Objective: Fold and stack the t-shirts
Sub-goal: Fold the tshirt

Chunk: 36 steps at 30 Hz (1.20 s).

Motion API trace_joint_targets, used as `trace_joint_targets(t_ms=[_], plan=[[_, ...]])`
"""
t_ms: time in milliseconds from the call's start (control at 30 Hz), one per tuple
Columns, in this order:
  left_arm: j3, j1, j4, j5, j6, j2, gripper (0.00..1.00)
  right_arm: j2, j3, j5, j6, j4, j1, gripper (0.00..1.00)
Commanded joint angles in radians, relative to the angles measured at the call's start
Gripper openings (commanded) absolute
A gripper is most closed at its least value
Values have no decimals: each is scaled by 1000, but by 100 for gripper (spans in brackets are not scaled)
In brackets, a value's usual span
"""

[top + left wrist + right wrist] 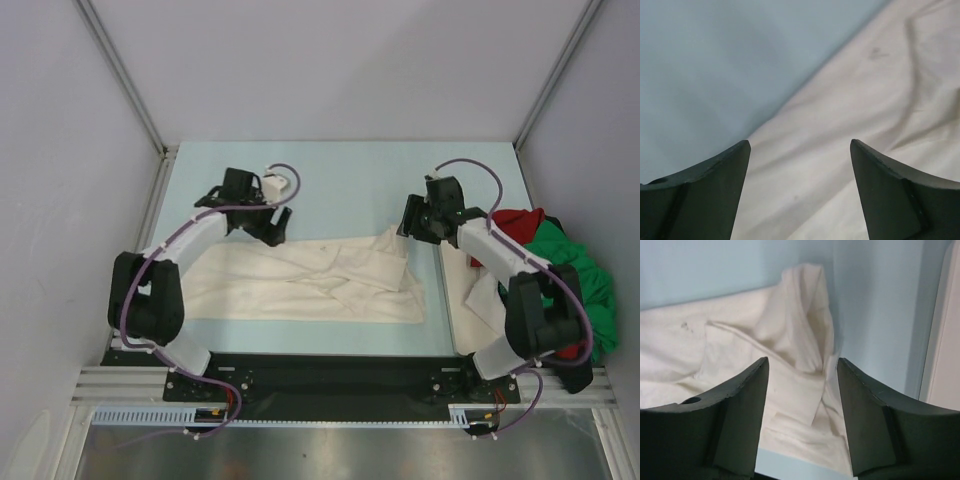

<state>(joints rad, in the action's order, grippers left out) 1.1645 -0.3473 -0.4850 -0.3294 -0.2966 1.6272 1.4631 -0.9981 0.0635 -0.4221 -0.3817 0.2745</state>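
My left gripper grabs the cream t-shirt's far edge next, away from the bunched corner, to swing the t-shirt straight for folding.
A cream t-shirt (300, 280) lies spread and rumpled across the middle of the pale blue table. My left gripper (277, 226) hangs open just above its far left edge; the left wrist view shows the cloth (865, 125) between the spread fingers, nothing held. My right gripper (412, 228) is open at the shirt's far right corner, where a bunched fold (800, 335) rises between the fingers. A red t-shirt (517, 224) and a bright green t-shirt (575, 280) lie heaped at the right, under the right arm, with more cream cloth (480, 300) beside them.
Grey walls close in the table on three sides. A white rail (148, 215) runs along the left edge. The black mounting plate (320, 375) with both arm bases spans the near edge. Bare table (350, 180) lies beyond the shirt.
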Motion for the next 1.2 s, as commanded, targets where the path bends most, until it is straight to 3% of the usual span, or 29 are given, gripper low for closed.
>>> trace_joint_targets(t_ms=[0, 167, 267, 367, 500, 533, 567, 600, 633, 667, 900, 933, 967, 1067, 1100, 1167], plan=[[-49, 175, -14, 141, 17, -36, 87, 149, -95, -1, 63, 40, -26, 60], [-72, 395, 22, 311, -39, 17, 86, 285, -189, 25, 86, 35, -28, 54], [-78, 482, 23, 326, -65, 49, 86, 328, -180, 47, 74, 63, -29, 50], [-94, 544, 34, 352, -94, 72, 86, 368, -181, 65, 63, 86, -32, 38], [-127, 559, 34, 385, -140, 132, 81, 422, -223, 72, 52, 102, -41, 13], [-137, 559, 39, 382, -156, 137, 72, 433, -229, 70, 48, 124, -43, 9], [-153, 561, 45, 372, -162, 143, 51, 462, -238, 76, 37, 133, -49, 6], [-158, 564, 48, 362, -167, 145, 42, 480, -252, 100, 33, 139, -58, 1], [-164, 565, 39, 337, -170, 146, 14, 505, -298, 116, 28, 145, -58, 0], [-169, 568, 33, 311, -164, 148, 1, 554, -327, 139, 26, 142, -61, 0], [-272, 593, -19, 230, -205, 39, 0, 822, -686, 156, -38, 142, -60, 0], [-331, 596, -64, 157, -261, -24, 0, 912, -867, 162, -85, 124, -52, 1], [-331, 596, -64, 156, -262, -24, 0, 913, -869, 162, -86, 124, -52, 1], [-413, 596, -127, 37, -354, -113, 0, 1026, -1067, 142, -87, 64, -41, 20], [-433, 596, -157, 9, -405, -142, 0, 1045, -1109, 133, -84, 19, -41, 37], [-482, 594, -181, -40, -444, -220, 0, 1076, -1213, 116, -75, -23, -47, 51]])
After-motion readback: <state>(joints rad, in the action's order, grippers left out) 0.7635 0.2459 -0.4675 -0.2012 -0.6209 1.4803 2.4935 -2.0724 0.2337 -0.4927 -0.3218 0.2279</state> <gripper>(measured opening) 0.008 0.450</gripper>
